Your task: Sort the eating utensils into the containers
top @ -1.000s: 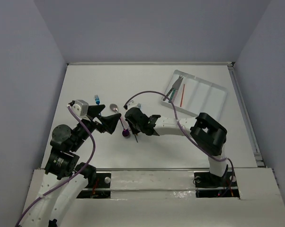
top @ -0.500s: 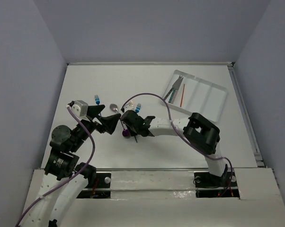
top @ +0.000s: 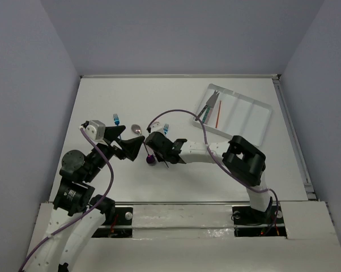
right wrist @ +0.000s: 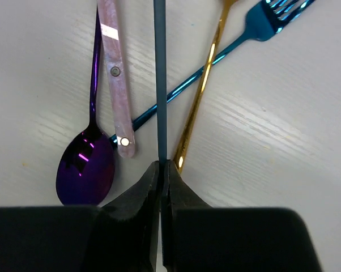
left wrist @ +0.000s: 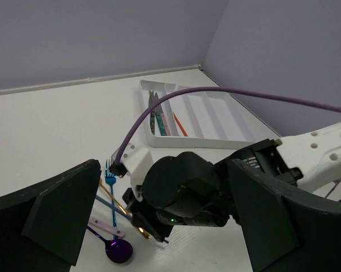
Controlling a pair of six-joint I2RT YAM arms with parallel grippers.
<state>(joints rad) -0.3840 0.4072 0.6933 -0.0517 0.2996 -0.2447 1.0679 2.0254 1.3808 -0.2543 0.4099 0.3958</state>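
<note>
The robot's right gripper pinches the middle of the grey-blue utensil above the blue fork, so the grey-blue utensil would come up with it if the gripper lifted now.
My right gripper (right wrist: 163,164) is shut on the middle of a thin grey-blue utensil, low over the table. Beside it lie a purple spoon (right wrist: 85,164), a pink handle (right wrist: 116,73), a gold utensil (right wrist: 201,90) and a blue fork (right wrist: 261,22), crossing one another. From above, this heap (top: 151,160) is at table centre-left, under the right gripper (top: 154,157). My left gripper (top: 131,141) hangs open just left of it, holding nothing. The containers are the tray (top: 255,113) at the far right, with teal and silver utensils (top: 209,105) and a red one (top: 218,116) in its left compartments.
Another blue fork (top: 116,119) and a silver spoon (top: 137,129) lie behind the left gripper. A purple cable (left wrist: 216,90) arcs over the right arm. In the left wrist view the right wrist (left wrist: 182,192) fills the space between my left fingers (left wrist: 57,221).
The right gripper has moved a little left over the heap and closed its jaws on the grey-blue utensil. The left arm has not moved.
</note>
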